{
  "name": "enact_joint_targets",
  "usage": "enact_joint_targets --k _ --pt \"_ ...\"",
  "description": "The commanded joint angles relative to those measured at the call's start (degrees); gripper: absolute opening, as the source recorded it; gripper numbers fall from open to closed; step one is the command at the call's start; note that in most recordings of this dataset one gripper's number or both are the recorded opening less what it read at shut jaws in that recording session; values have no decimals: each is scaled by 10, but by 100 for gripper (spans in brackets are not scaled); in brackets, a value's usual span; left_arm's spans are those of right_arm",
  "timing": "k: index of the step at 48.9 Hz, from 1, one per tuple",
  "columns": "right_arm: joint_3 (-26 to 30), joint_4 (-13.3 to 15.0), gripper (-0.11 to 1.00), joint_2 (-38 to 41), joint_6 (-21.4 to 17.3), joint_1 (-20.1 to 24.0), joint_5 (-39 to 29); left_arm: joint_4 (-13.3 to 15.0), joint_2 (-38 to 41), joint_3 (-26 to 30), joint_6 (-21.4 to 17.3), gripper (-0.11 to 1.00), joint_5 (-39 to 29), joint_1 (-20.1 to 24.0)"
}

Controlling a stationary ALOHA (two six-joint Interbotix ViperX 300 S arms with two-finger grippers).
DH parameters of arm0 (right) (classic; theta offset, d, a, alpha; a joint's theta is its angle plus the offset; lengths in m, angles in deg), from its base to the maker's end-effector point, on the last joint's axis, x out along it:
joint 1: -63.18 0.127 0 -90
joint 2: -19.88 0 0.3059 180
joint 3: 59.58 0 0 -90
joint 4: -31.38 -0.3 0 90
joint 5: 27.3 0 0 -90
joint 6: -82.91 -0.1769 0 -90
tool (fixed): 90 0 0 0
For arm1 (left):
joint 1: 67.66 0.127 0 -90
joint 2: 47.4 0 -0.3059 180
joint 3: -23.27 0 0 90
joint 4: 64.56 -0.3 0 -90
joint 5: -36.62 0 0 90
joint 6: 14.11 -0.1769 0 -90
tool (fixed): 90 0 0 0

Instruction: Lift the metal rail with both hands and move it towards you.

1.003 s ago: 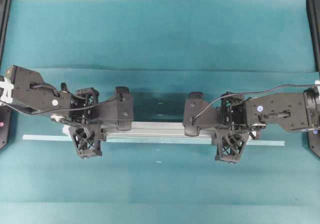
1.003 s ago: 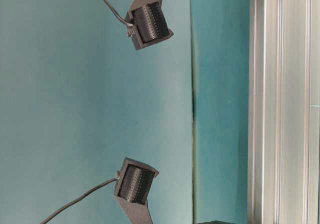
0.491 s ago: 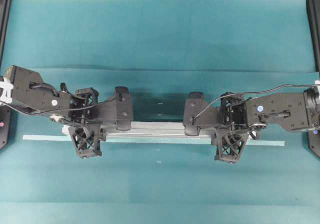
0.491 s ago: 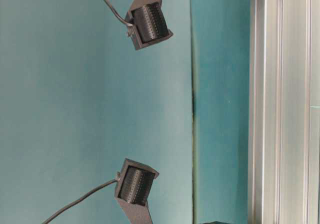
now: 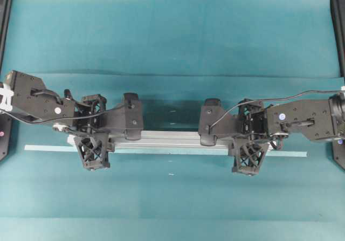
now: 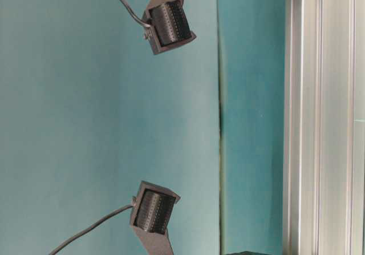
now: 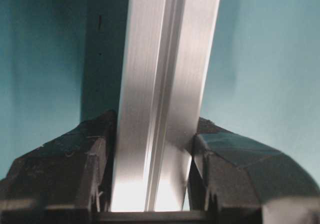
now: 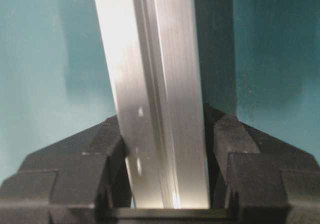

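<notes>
The metal rail point(image 5: 170, 138) lies low along the pale-blue tape strip on the cloth, so it is time for my left gripper to open now.
The metal rail point(image 5: 170, 138), a grooved silver bar, runs left to right across the middle of the overhead view. My left gripper point(image 5: 92, 136) is shut on it near its left end, one lattice finger point(image 5: 92, 150) on each side. Near the rail's right end my right gripper point(image 5: 248, 138) grips it the same way. In the left wrist view the rail point(image 7: 165, 73) fills the gap of that gripper point(image 7: 156, 129), both pads against its sides. The right wrist view shows the rail point(image 8: 155, 58) clamped in the other gripper point(image 8: 165, 129). A wide dark shadow lies on the cloth beside the rail.
A thin pale-blue tape strip point(image 5: 46, 148) lies on the teal cloth just in front of the rail, reaching past both its ends. Black frame parts point(image 5: 338, 25) stand at the left and right edges. The cloth has a fold line point(image 6: 220, 118) behind the rail.
Almost nothing differs. Both grippers keep their hold on the rail, and the arms have shifted only by a hair.
</notes>
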Motion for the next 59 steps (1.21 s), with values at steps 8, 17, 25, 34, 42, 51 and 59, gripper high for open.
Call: enact_joint_targets --k 8,17,25,34,42,51,59 --pt "3 -8 43 3 -23 -4 6 4 -4 4 21 30 9 14" --pt "1 -27 85 3 -24 -1 6 4 -5 4 21 80 6 11" --pt "3 -31 100 3 -23 7 10 4 -6 3 19 99 7 5" --pt "3 -30 99 3 -25 9 10 4 -7 -1 18 97 6 5" --pt "9 -27 99 -8 -25 4 4 4 -21 3 5 98 -4 5" --pt "25 -25 99 -65 -26 3 -12 4 -86 17 -11 98 -59 5" --pt "24 -25 99 -121 -26 3 -16 4 -163 16 -29 98 -88 5"
